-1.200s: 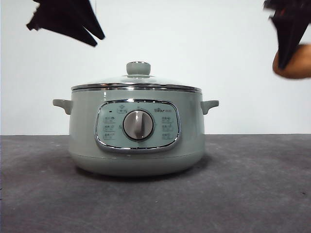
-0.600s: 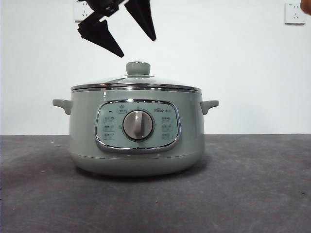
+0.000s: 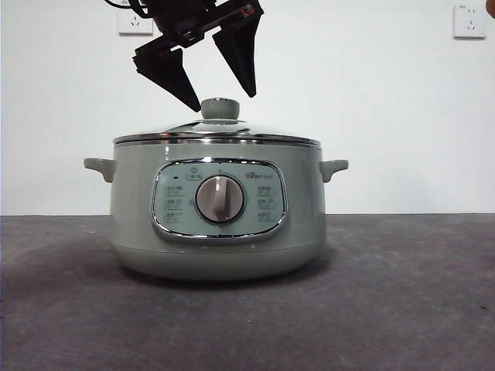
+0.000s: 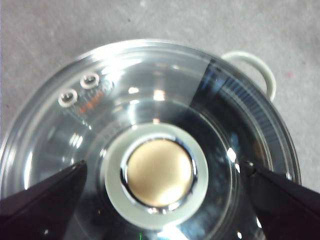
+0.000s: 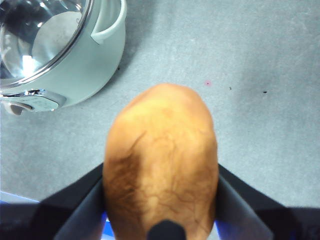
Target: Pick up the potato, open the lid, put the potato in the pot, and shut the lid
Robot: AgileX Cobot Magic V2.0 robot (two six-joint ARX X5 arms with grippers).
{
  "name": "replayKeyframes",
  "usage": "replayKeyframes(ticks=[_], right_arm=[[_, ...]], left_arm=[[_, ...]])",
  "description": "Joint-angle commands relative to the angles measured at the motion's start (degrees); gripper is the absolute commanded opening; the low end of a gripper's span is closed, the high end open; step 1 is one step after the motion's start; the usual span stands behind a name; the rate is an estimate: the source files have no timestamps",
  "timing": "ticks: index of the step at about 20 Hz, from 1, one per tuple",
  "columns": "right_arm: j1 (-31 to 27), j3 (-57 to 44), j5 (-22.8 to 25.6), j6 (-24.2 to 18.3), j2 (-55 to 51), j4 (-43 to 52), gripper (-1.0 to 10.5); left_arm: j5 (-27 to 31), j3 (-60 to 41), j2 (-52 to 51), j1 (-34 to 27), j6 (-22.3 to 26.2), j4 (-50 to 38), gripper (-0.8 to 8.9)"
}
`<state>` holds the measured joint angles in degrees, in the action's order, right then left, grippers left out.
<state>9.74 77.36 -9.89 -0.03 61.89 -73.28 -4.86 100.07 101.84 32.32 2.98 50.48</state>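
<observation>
The lid's glass [image 3: 267, 131] spreads far wider than my open fingers, so my left gripper will next grab the lid by its narrow raised knob to open it.
The pale green pot [image 3: 216, 224] stands mid-table with the glass lid [image 3: 255, 129] shut on it. My left gripper [image 3: 224, 100] hangs open just above the lid's knob [image 3: 220, 109], one jaw on either side, not touching. From the left wrist the knob [image 4: 159, 172] lies centred between the jaws of the left gripper [image 4: 164, 166]. My right gripper [image 5: 160, 200] is shut on the brown-orange potato [image 5: 162, 160], held high over bare table to the right of the pot [image 5: 85, 65]. The lid [image 5: 40, 35] shows there too.
Grey table [image 3: 402, 294] stretches around the pot. The pot's side handles [image 3: 332, 168] stick out left and right. A white wall with sockets [image 3: 469, 21] stands behind.
The left gripper came in from the upper left and dropped to just above the knob. The right gripper with the potato rose out of the front view at the right.
</observation>
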Motion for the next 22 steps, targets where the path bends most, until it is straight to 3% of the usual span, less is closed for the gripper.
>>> replayKeyframes(ticks=[1, 5, 7, 11, 12, 15, 22], right_arm=[[0.0, 0.0, -0.2, -0.5, 0.0, 0.2, -0.1], [0.1, 0.0, -0.2, -0.5, 0.0, 0.1, -0.1], [0.1, 0.0, -0.2, -0.5, 0.0, -0.2, -0.1], [0.0, 0.0, -0.2, -0.5, 0.0, -0.5, -0.1], [0.0, 0.0, -0.2, -0.5, 0.0, -0.5, -0.1], [0.0, 0.0, -0.2, -0.5, 0.0, -0.5, -0.1], [0.1, 0.0, -0.2, -0.4, 0.2, 0.2, -0.1]], left_arm=[[0.2, 0.0, 0.9, 0.2, 0.6, 1.3, 4.59], [0.3, 0.0, 1.5, 0.2, 0.6, 1.0, 4.53], [0.4, 0.0, 1.9, 0.2, 0.6, 0.3, 3.77], [0.4, 0.0, 2.3, 0.1, 0.7, 0.3, 3.37], [0.4, 0.0, 2.3, 0.1, 1.4, 0.0, 2.93], [0.3, 0.0, 2.3, -0.1, 2.7, -1.0, 0.07], [0.4, 0.9, 0.8, -0.1, 3.7, -1.9, -0.12]])
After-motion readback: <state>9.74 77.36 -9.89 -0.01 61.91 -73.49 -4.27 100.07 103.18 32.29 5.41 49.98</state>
